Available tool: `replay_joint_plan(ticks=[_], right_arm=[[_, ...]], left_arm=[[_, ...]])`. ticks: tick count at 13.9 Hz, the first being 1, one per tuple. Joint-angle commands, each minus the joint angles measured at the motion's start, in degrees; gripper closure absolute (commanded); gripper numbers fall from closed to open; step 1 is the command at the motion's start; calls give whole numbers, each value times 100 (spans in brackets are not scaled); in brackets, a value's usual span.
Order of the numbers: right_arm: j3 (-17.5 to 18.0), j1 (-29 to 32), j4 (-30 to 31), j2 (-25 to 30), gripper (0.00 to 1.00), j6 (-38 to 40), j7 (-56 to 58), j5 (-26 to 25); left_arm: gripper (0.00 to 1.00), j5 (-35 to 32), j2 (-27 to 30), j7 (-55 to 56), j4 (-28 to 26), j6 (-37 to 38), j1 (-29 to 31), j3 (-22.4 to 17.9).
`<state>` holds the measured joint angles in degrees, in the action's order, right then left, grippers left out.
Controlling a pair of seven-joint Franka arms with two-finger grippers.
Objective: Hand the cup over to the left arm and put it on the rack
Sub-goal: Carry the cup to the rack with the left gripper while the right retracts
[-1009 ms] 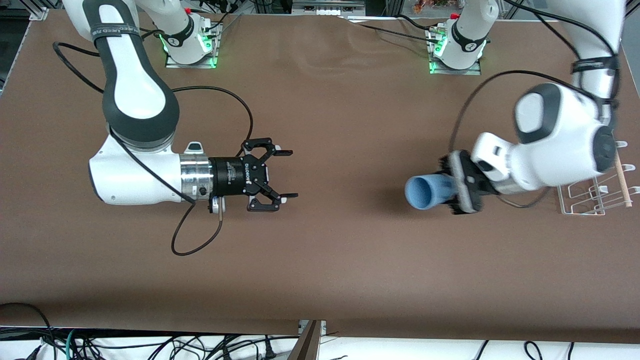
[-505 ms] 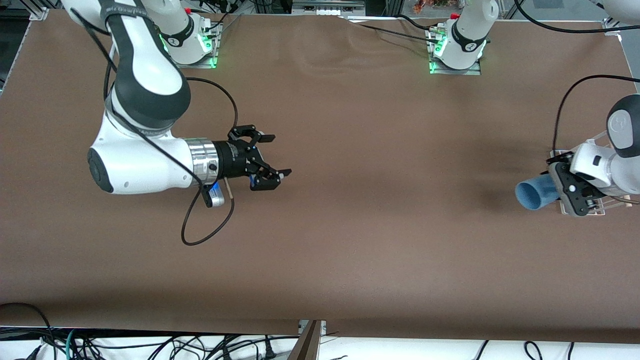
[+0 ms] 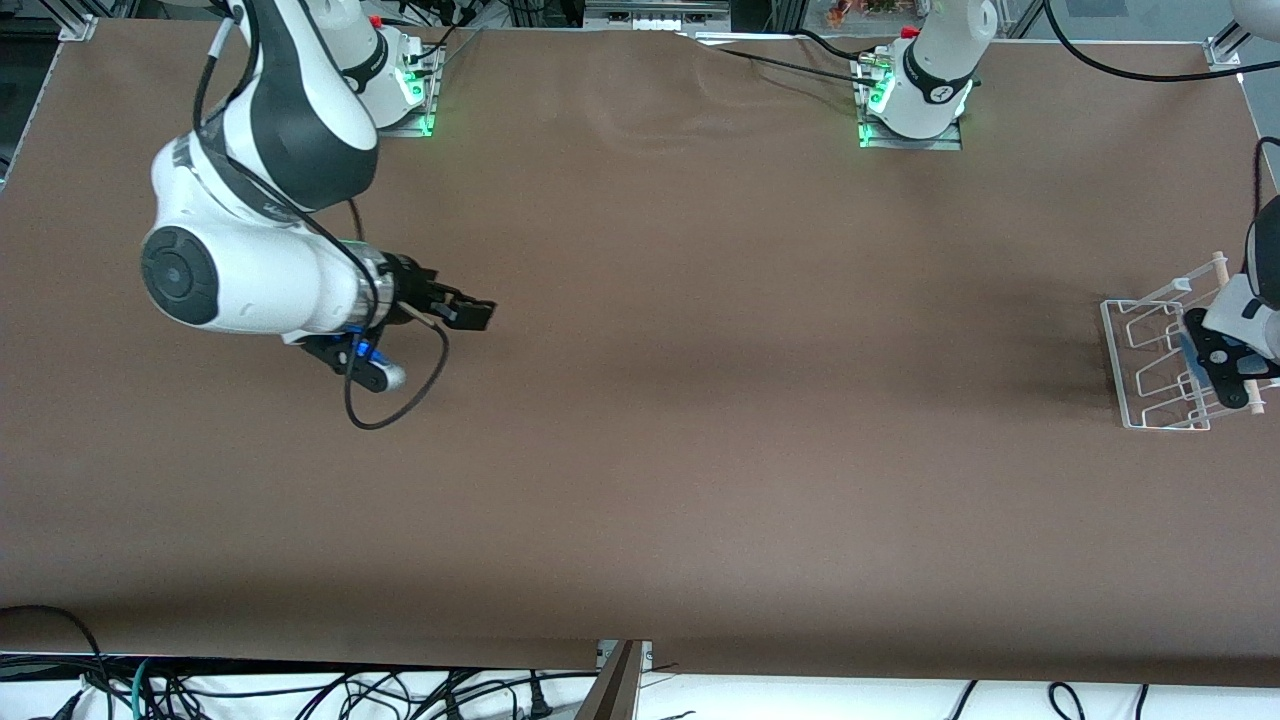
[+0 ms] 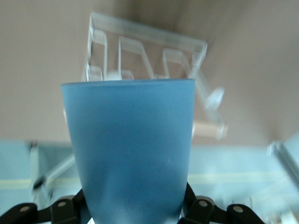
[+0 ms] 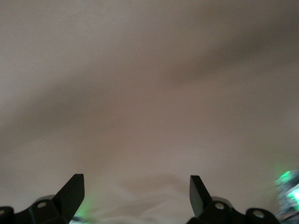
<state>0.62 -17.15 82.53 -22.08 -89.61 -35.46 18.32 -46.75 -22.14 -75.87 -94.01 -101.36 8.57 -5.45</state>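
The cup's rim (image 4: pixel 128 81) hangs above the white rack (image 4: pixel 142 39), so my left gripper should keep holding the cup and lower it about 10 cm first, then let go of it on the rack.
The light-blue cup (image 4: pixel 128 149) is held in my left gripper (image 4: pixel 135 207), whose jaws are shut on its base. In the front view my left gripper (image 3: pixel 1205 362) hangs over the white wire rack (image 3: pixel 1150 360) at the left arm's end of the table, and only a blue sliver of the cup (image 3: pixel 1187 352) shows there. The rack (image 4: pixel 145 51) lies just past the cup's rim in the left wrist view. My right gripper (image 3: pixel 472 312) is open and empty above the bare table near the right arm's end; its fingers stand wide apart in the right wrist view (image 5: pixel 135 186).
The rack's wooden dowel (image 3: pixel 1237 335) runs along its side by the table's edge. A black cable loop (image 3: pixel 395 400) hangs under the right wrist. Both arm bases (image 3: pixel 915 90) stand along the edge farthest from the front camera.
The left arm has carried the cup from the table's middle to over the rack. The right arm has drawn back toward its own end, its gripper still open.
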Motion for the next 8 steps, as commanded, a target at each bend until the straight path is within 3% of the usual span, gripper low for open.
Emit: replay_joint_plan(ticks=[1, 3, 6, 8], right_arm=[[-263, 10, 929, 686, 1, -328, 1547, -495], [-361, 10, 1002, 897, 1, -286, 2286, -941], [-291, -8, 556, 1073, 1, 319, 2518, -1785], [-369, 1, 116, 1126, 1, 619, 2588, -2033]], left_arm=[[100, -1586, 131, 265, -713, -286, -84, 35], [100, -2317, 122, 274, -978, -734, -119, 35], [100, -3066, 87, 466, -1040, -1201, -154, 35], [100, -3600, 96, 765, -1145, -1351, -259, 44]])
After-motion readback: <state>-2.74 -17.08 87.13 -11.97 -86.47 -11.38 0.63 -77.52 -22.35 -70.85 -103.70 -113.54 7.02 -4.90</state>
